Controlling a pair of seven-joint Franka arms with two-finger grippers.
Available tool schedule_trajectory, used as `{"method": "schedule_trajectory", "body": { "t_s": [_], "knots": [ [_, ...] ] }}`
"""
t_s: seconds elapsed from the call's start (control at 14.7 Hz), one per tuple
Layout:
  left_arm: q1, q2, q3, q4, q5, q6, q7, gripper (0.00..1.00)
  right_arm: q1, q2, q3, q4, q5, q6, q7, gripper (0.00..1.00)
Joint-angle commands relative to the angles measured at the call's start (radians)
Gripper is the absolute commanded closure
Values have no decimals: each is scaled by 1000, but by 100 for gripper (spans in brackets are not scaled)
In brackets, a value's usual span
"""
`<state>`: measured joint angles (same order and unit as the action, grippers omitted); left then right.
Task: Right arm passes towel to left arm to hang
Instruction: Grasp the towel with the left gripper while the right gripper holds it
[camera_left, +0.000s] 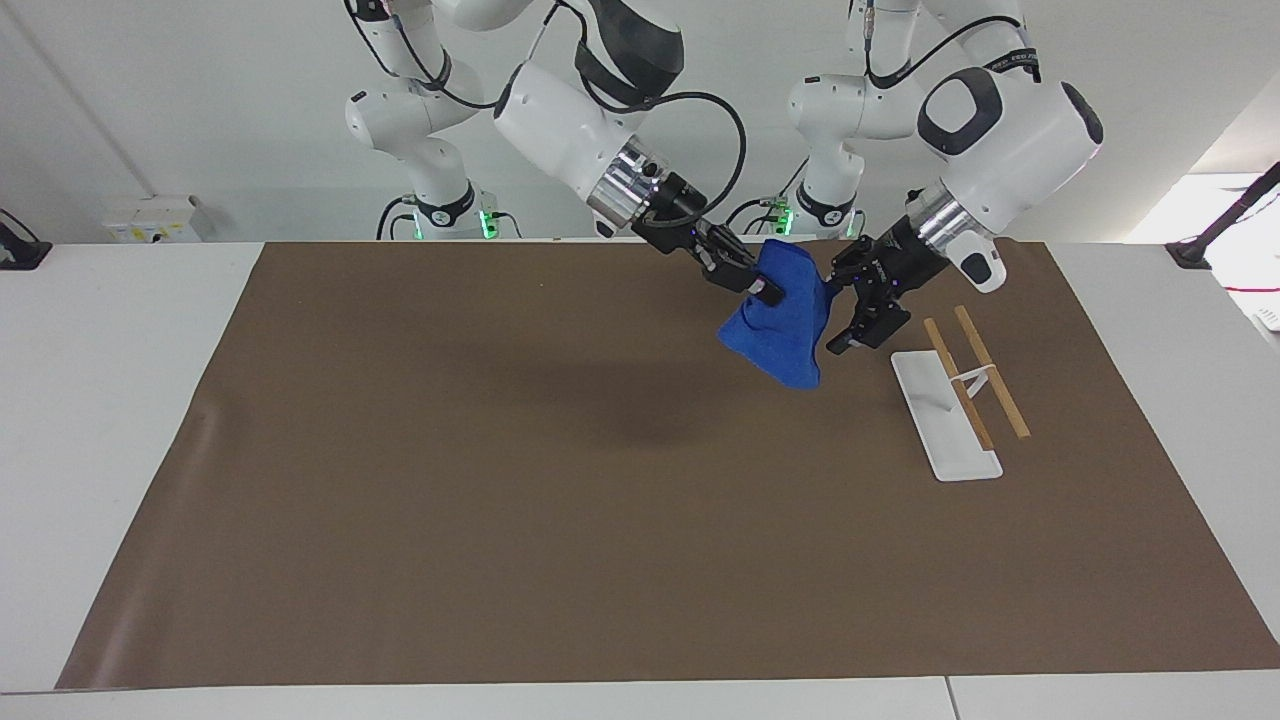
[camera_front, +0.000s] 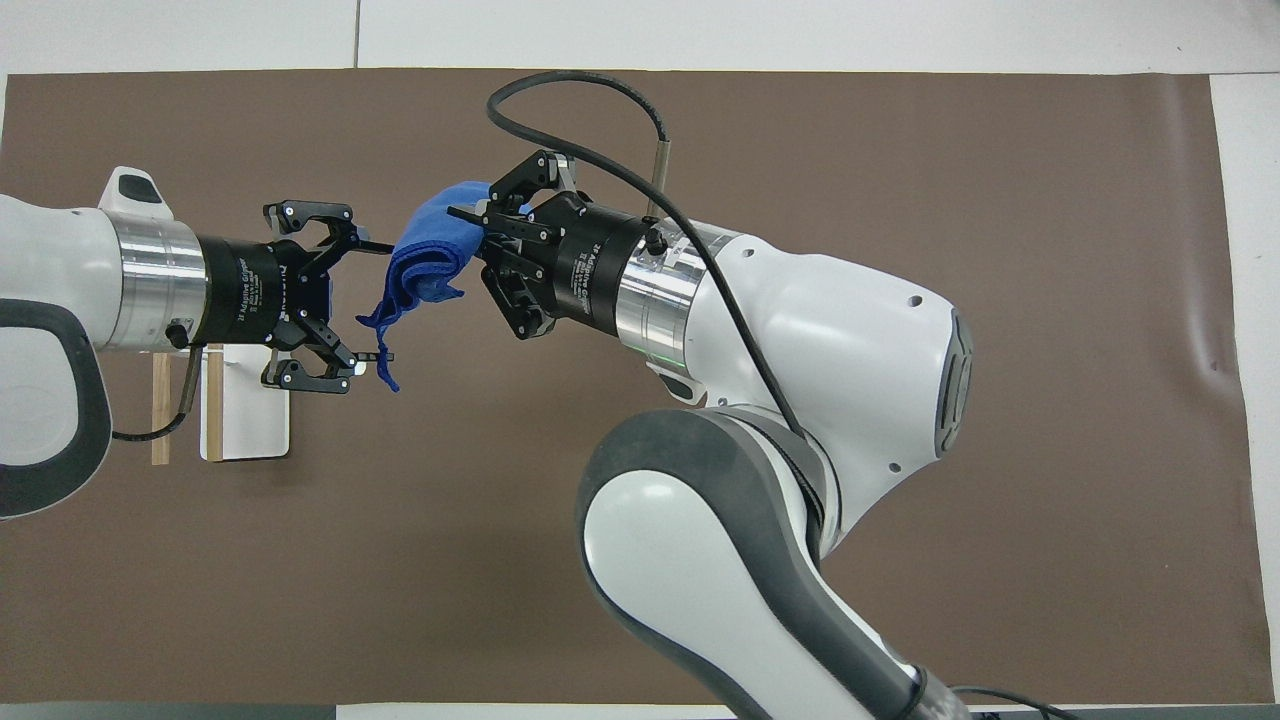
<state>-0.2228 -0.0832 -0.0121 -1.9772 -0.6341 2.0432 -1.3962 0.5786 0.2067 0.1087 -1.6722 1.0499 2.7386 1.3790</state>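
Note:
The towel should stay held in my right gripper by the towel's bunched upper part (camera_front: 473, 218), while my left gripper needs to grab it next by its free hanging edge (camera_front: 398, 286).
The bright blue towel (camera_left: 785, 320) (camera_front: 425, 265) hangs bunched in the air over the brown mat, and my right gripper (camera_left: 765, 290) (camera_front: 475, 235) is shut on its upper part. My left gripper (camera_left: 838, 312) (camera_front: 385, 300) stands open right at the towel's hanging edge on the rack's side. Its fingertips (camera_front: 380, 357) reach past that edge on either side without closing on the cloth. The lower corner of the towel dangles free.
A rack with a white base (camera_left: 945, 420) (camera_front: 250, 400) and two wooden rods (camera_left: 985, 370) (camera_front: 160, 410) stands on the brown mat (camera_left: 500, 500) (camera_front: 900, 150) toward the left arm's end, partly under the left wrist in the overhead view.

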Motion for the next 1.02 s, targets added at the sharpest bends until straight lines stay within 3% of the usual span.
{"method": "schedule_trajectory", "body": {
  "t_s": [0.0,0.2,0.27,0.34,0.41,0.95],
  "knots": [
    [-41,-33,7,-38,-36,49,-46,0,1,6,0,9,9,15,-28,100],
    [-52,-58,9,-48,-36,41,-64,1,1,6,0,9,9,15,-28,100],
    [-50,-56,9,-45,-36,49,-73,30,1,6,0,9,9,15,-29,100],
    [-44,-53,11,-40,-38,54,-75,69,0,6,0,9,9,15,-28,100],
    [-40,-52,11,-38,-38,57,-79,100,1,6,0,9,9,15,-28,100],
    [-20,-43,20,1,-26,80,-80,100,0,6,0,9,7,15,-41,100]
  ]
}}
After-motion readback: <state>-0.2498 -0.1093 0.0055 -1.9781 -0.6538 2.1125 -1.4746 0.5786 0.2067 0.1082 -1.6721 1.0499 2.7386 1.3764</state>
